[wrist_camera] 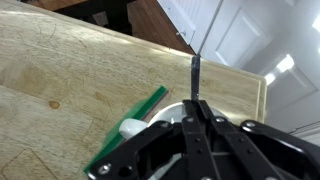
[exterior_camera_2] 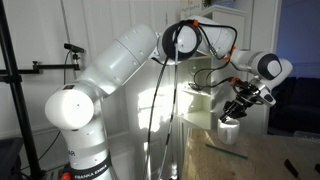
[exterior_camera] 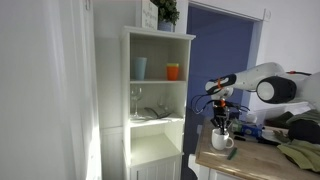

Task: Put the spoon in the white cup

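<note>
My gripper needs to release the spoon. The fingers holding the spoon [wrist_camera: 195,72] reach down to the white cup's rim [wrist_camera: 165,112], so the spoon would rest inside the cup if they opened.
In the wrist view my gripper [wrist_camera: 194,112] is shut on the spoon [wrist_camera: 195,72], whose thin dark handle sticks out past the fingertips. The white cup [wrist_camera: 172,112] lies directly under the jaws, mostly hidden by them, with its handle [wrist_camera: 132,128] showing at the left. In both exterior views the gripper [exterior_camera: 222,108] [exterior_camera_2: 243,103] hangs just above the white cup [exterior_camera: 221,141] [exterior_camera_2: 230,128], which stands on the wooden table [exterior_camera: 255,160]. The part of the spoon below the fingers is hidden.
A green stick [wrist_camera: 128,132] [exterior_camera_2: 226,152] lies on the table beside the cup. A white shelf unit [exterior_camera: 155,100] holds a light-blue cup [exterior_camera: 139,68], an orange cup [exterior_camera: 173,72] and wine glasses. Clutter [exterior_camera: 295,135] lies on the table's far side.
</note>
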Available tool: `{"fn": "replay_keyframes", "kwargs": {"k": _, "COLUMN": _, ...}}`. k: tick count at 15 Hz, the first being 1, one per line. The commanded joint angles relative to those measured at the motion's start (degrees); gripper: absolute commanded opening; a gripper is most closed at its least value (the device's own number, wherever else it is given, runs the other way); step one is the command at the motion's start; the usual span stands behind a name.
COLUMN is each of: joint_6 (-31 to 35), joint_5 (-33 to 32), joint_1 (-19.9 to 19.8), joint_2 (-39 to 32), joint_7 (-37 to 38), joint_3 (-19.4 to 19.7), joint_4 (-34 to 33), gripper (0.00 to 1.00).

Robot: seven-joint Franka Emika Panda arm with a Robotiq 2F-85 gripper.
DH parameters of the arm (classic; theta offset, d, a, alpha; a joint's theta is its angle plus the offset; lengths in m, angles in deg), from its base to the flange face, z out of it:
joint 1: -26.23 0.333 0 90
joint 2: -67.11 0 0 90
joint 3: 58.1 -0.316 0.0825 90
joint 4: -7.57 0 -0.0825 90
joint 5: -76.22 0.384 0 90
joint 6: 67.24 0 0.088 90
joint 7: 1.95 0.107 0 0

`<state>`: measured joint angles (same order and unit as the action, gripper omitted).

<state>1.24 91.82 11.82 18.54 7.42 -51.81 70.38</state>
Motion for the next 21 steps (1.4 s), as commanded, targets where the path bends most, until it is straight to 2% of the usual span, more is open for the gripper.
{"fn": "replay_keyframes", "kwargs": {"k": 1, "joint_6": -0.18, "joint_5": -1.53, "joint_1": 0.46, "joint_2": -0.59, "joint_7": 0.32, "joint_3": 0.29, "joint_4": -1.13, "gripper": 0.09}}
{"fn": "replay_keyframes", "kwargs": {"k": 2, "joint_6": -0.23, "joint_5": -1.7, "joint_1": 0.47, "joint_2": -0.6, "joint_7": 0.27, "joint_3": 0.29, "joint_4": -1.12, "gripper": 0.16}}
{"fn": "replay_keyframes", "kwargs": {"k": 4, "joint_6": -0.33, "joint_5": -1.99, "joint_1": 0.5, "joint_2": -0.53, "joint_7": 0.22, "joint_3": 0.31, "joint_4": -1.11, "gripper": 0.4}}
{"fn": "replay_keyframes", "kwargs": {"k": 7, "joint_6": -0.24, "joint_5": -2.2, "joint_1": 0.5, "joint_2": -0.01, "joint_7": -0.14, "joint_3": 0.27, "joint_4": -0.82, "gripper": 0.59}}
{"fn": "replay_keyframes", "kwargs": {"k": 11, "joint_6": 0.99, "joint_5": -2.1, "joint_1": 0.5, "joint_2": 2.02, "joint_7": -2.1, "joint_3": -0.08, "joint_4": 0.19, "gripper": 0.6}}
{"fn": "replay_keyframes", "kwargs": {"k": 12, "joint_6": 1.74, "joint_5": -2.12, "joint_1": 0.51, "joint_2": 2.83, "joint_7": -2.96, "joint_3": -0.17, "joint_4": 0.54, "gripper": 0.56}}
{"fn": "replay_keyframes", "kwargs": {"k": 13, "joint_6": 3.27, "joint_5": -2.09, "joint_1": 0.73, "joint_2": 4.24, "joint_7": -4.45, "joint_3": -0.1, "joint_4": 1.66, "gripper": 0.56}}
{"fn": "replay_keyframes", "kwargs": {"k": 14, "joint_6": 4.65, "joint_5": -2.14, "joint_1": 0.75, "joint_2": 5.31, "joint_7": -6.02, "joint_3": -0.2, "joint_4": 2.18, "gripper": 0.6}}
{"fn": "replay_keyframes", "kwargs": {"k": 15, "joint_6": 6.41, "joint_5": -2.9, "joint_1": 0.93, "joint_2": 6.64, "joint_7": -8.4, "joint_3": -0.13, "joint_4": 2.84, "gripper": 0.78}}
{"fn": "replay_keyframes", "kwargs": {"k": 18, "joint_6": 11.85, "joint_5": -5.22, "joint_1": 1.44, "joint_2": 10.79, "joint_7": -14.22, "joint_3": 0.32, "joint_4": 4.9, "gripper": 0.97}}
{"fn": "replay_keyframes", "kwargs": {"k": 21, "joint_6": 18.45, "joint_5": -7.01, "joint_1": 1.27, "joint_2": 16.65, "joint_7": -20.4, "joint_3": 0.19, "joint_4": 9.35, "gripper": 1.0}}
